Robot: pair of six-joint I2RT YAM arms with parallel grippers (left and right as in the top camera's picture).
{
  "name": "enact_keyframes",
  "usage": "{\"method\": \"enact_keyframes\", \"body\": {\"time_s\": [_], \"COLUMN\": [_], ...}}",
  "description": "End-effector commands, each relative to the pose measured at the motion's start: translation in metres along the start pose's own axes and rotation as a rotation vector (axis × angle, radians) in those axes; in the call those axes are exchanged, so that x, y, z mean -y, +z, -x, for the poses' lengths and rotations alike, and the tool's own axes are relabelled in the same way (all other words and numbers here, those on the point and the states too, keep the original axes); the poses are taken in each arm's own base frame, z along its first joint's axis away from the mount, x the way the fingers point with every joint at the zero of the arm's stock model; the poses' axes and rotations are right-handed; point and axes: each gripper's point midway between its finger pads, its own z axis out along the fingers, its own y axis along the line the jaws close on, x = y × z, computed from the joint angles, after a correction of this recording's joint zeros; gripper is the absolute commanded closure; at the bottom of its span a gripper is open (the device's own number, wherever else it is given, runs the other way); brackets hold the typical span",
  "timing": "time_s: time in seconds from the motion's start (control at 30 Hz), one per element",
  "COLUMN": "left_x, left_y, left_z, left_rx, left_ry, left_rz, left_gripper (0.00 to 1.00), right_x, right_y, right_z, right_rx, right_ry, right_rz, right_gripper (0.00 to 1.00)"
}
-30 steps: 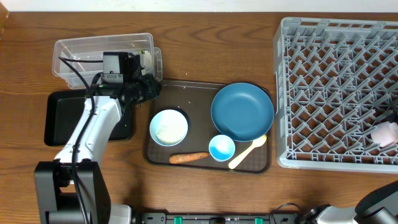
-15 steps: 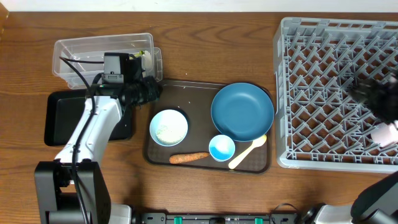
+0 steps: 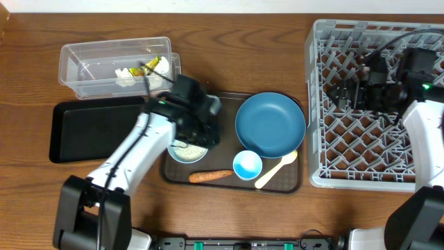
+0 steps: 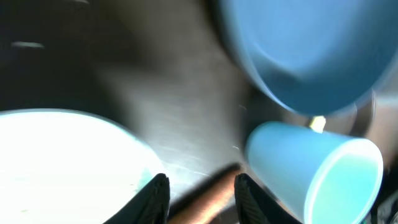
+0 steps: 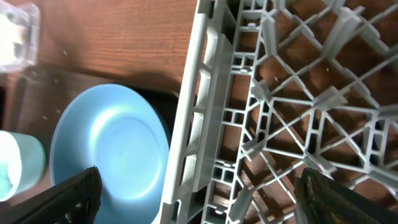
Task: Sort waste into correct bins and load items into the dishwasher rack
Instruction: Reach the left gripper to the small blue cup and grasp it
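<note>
Next, my left gripper grabs the small blue cup by its rim, which leaves the cup's bottom end free to hand over to my right gripper.
My left gripper is open and empty, low over the brown tray beside the rice bowl. In the left wrist view its fingers frame the orange carrot, with the rice bowl, small blue cup and blue plate around. The carrot, small blue cup, cream spoon and plate lie on the tray. My right gripper is open and empty over the grey rack. The right wrist view shows its jaws, the rack's wall and the plate. The pink cup is hidden.
The clear tub at the back left holds white tissue and a yellow-green wrapper. The black tray lies in front of it. The dishes sit on a dark brown serving tray. My right arm crosses the rack's right side.
My left arm has swung from the clear tub to the brown tray, over the rice bowl. My right arm has moved left across the rack and now covers where the pink cup lay.
</note>
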Motion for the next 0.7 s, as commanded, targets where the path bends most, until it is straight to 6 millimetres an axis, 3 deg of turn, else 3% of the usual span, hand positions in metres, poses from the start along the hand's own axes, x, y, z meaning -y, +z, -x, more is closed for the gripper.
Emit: {"method": "enact_keyframes", "body": {"time_s": [0.0, 0.3, 0.57, 0.67], "left_x": [0.016, 0.037, 0.057, 0.056], "left_y": [-0.003, -0.002, -0.027, -0.026], "left_z": [-0.002, -0.023, -0.021, -0.022], "left_rx": [0.000, -0.065, 0.019, 0.014], "left_ry": [0.129, 0.260, 0.319, 0.317], "left_rz": [0.014, 0.031, 0.017, 0.018], "left_gripper": [0.62, 0.56, 0.49, 0.48], "right_x": [-0.002, -0.004, -0.004, -0.004], "right_y": [0.002, 0.003, 0.003, 0.003], "right_z": [0.005, 0.004, 0.005, 0.005], "right_rx": [-0.003, -0.006, -0.003, -0.003], "right_ry": [-0.056, -0.063, -0.064, -0.064], "right_rz": [-0.056, -0.057, -0.057, -0.057], "right_gripper": [0.01, 0.01, 0.01, 0.01]}}
